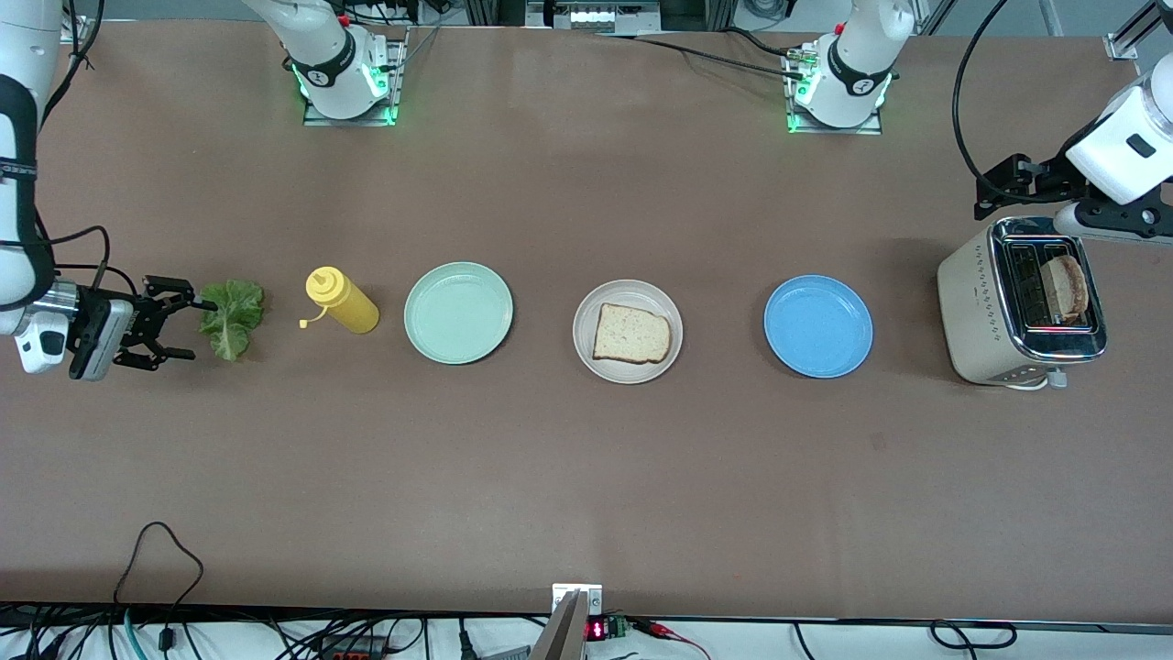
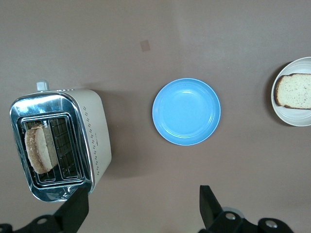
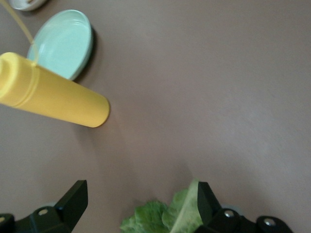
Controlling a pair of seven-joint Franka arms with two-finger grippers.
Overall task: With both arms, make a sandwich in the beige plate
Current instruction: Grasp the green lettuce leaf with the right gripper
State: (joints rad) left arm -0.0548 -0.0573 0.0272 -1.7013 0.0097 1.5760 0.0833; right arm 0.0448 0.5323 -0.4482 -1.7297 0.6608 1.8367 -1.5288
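Note:
The lettuce should top the bread slice next, so the robot's right gripper needs to grab it by its leaf's end.
The beige plate [image 1: 584,344] sits mid-table with one bread slice [image 1: 630,334] lying on it; both also show in the left wrist view, plate [image 2: 291,116] and slice [image 2: 296,91]. A second bread slice [image 1: 1068,286] stands in the toaster [image 1: 981,302], seen too in the left wrist view [image 2: 39,148]. The green lettuce leaf [image 1: 234,316] lies on the table at the right arm's end. My right gripper [image 1: 183,323] is open above the table, just short of the leaf, which is not yet [image 3: 165,218] between its fingers. My left gripper [image 1: 990,192] is open and empty, up beside the toaster.
A yellow squeeze bottle [image 1: 341,301] stands upright between the lettuce and a mint-green plate [image 1: 458,312]. A blue plate [image 1: 818,326] sits between the beige plate and the toaster. All stand in one row across the table.

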